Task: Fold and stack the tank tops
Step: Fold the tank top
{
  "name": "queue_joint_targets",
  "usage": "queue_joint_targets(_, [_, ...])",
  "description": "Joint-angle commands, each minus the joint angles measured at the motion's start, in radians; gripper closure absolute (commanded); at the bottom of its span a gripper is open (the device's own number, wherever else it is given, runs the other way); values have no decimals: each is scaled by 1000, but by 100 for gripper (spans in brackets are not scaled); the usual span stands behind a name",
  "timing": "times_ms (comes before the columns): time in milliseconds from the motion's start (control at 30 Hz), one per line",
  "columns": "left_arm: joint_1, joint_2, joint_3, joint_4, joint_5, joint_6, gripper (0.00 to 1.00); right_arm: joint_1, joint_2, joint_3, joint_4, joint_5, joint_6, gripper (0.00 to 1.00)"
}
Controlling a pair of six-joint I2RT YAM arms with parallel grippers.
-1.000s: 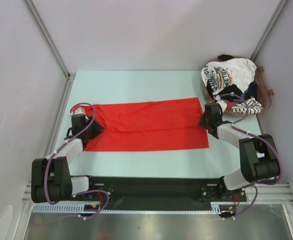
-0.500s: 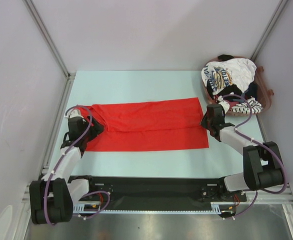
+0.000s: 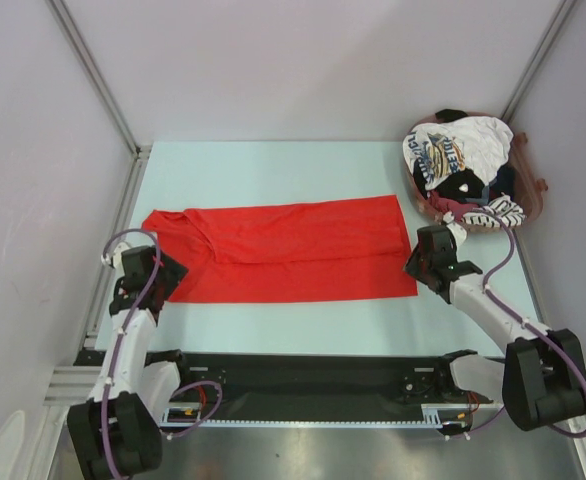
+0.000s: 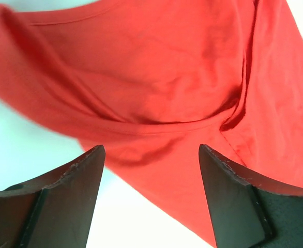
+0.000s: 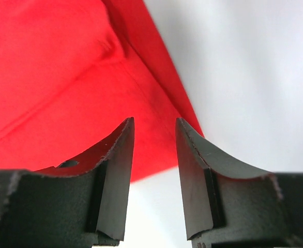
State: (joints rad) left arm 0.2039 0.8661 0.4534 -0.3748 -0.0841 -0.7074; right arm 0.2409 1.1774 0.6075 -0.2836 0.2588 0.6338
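Next, my right gripper grips the red tank top by its near corner opposite the straps and swings that end around for folding.
The red tank top lies flat across the middle of the table, folded lengthwise into a long strip, with its straps bunched at the left end. My left gripper is open and empty just off its near left corner; the left wrist view shows the red cloth beyond the spread jaws. My right gripper is open and empty just off the near right corner; the right wrist view shows that corner between the jaws. The white printed top, the striped top and dark ones lie heaped at the back right.
A pinkish basket at the back right holds the heap of tank tops. White walls with metal posts close in the table on the left, back and right. A black rail with the arm bases runs along the near edge.
Both grippers have drawn back toward the near edge, off the ends of the red tank top. The left arm moved up and left, the right arm up. The red top stayed put.
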Motion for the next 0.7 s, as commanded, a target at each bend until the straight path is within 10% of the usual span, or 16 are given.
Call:
queue_joint_targets(0, [8,-65,18,-88,-77,-66,22,3,-56,-35,-95,13,90,58])
queue_joint_targets(667, [107,8,19,-116,-124,-129,23,23,-79,-146,-114,-52,288,59])
